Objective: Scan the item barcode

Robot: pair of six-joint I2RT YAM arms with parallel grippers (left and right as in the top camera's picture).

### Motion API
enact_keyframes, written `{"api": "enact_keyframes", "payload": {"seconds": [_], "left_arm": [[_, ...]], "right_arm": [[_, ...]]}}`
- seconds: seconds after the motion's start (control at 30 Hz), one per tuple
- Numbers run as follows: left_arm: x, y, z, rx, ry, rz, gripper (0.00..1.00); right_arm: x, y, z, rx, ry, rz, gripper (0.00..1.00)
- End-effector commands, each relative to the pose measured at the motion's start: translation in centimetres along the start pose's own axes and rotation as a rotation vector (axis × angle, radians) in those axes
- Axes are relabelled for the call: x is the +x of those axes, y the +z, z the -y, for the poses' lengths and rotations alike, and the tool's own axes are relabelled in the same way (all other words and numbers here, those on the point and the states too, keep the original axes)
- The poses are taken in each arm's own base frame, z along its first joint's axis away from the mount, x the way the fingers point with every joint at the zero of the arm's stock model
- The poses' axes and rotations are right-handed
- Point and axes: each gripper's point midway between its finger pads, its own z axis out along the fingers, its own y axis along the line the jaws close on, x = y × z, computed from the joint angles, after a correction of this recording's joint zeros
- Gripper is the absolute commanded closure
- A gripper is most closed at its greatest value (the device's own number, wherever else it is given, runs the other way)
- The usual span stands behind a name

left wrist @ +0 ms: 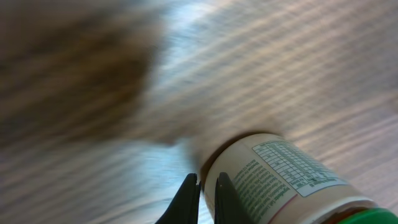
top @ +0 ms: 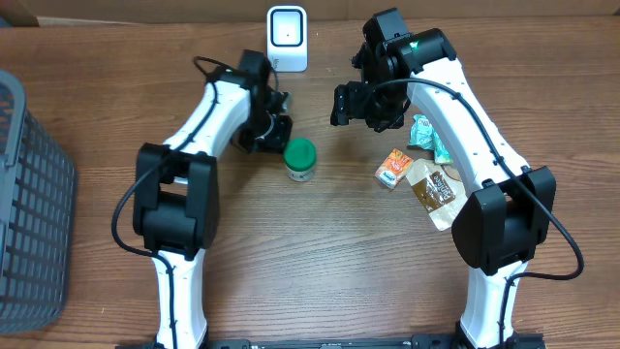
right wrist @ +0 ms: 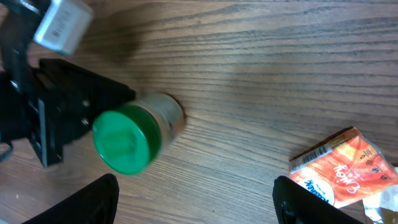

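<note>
I will next pick up the jar with my right gripper by its green lid [left wrist: 369, 216], so the jar's printed label [left wrist: 283, 174] stays uncovered to face the barcode scanner.
A small white jar with a green lid [top: 300, 160] stands on the wooden table, below the white barcode scanner [top: 287, 37] at the back edge. My left gripper [top: 275, 132] is shut and empty just left of the jar. In the left wrist view its fingertips [left wrist: 203, 198] are together, and the jar's printed label [left wrist: 283, 174] lies right beside the right finger. My right gripper [top: 365, 105] hangs open above the table, right of the jar. In its wrist view the jar's green lid [right wrist: 124, 140] shows upper left of the wide-spread right gripper [right wrist: 205, 199].
An orange packet [top: 393, 167], a teal wrapper [top: 426, 136] and a brown pouch [top: 434, 190] lie to the right, under the right arm. The orange packet [right wrist: 343, 169] shows a barcode edge. A grey slatted basket [top: 29, 204] stands at the left table edge.
</note>
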Motion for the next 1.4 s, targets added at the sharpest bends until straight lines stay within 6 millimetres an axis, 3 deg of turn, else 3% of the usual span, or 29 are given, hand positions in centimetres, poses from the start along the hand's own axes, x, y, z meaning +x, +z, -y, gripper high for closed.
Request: {"api": "enact_keyframes", "payload": {"seconds": [0.0,0.13,0.23,0.3,0.37,0.5,0.6,0.7,0.73,0.77,1.13,1.37], "left_arm": [[-0.4,0.1,1.6,0.026,0.04,0.003,0.96],[-1.1,-1.9,0.1,0.001,-0.052,0.024,0.96],[-1.9,-5.7,-2.1,-0.002,-0.15,0.047,0.96],[-2.3,-8.7,-3.8,-0.001,-0.219,0.069,0.96],[-2.4,-11.6,-5.5,-0.003,-0.275,0.095,0.9],[-2.3,-15.5,-8.1,-0.009,-0.347,0.142,0.67],[-2.0,-16.3,-9.6,-0.011,-0.382,0.154,0.49],[-1.7,-16.6,-11.0,-0.014,-0.415,0.16,0.4],[-1.6,-16.8,-11.6,-0.015,-0.424,0.166,0.28],[-1.6,-16.9,-12.1,-0.019,-0.433,0.172,0.0],[-1.0,-18.1,-16.2,-0.093,-0.496,0.209,0.0],[-0.3,-18.5,-18.0,-0.16,-0.521,0.207,0.01]], "right_arm": [[0.0,-0.3,0.2,0.004,-0.046,0.007,0.2],[0.3,-0.2,0.1,0.0,-0.124,-0.006,0.23],[0.9,0.0,-0.4,0.005,-0.217,-0.025,0.33],[1.3,0.2,-0.7,0.036,-0.272,-0.032,0.33],[1.5,0.6,-1.0,0.099,-0.314,-0.025,0.26],[1.2,1.4,-3.0,0.2,-0.414,0.027,0.15],[1.7,2.2,-4.9,0.223,-0.514,0.038,0.08],[2.5,3.4,-6.0,0.258,-0.567,0.022,0.02],[2.7,3.8,-6.1,0.267,-0.579,0.015,0.0],[3.0,4.2,-6.3,0.268,-0.59,0.005,0.0],[4.4,9.2,-5.1,0.296,-0.625,-0.124,0.0],[4.7,10.3,-4.6,0.301,-0.62,-0.156,0.01]]}}
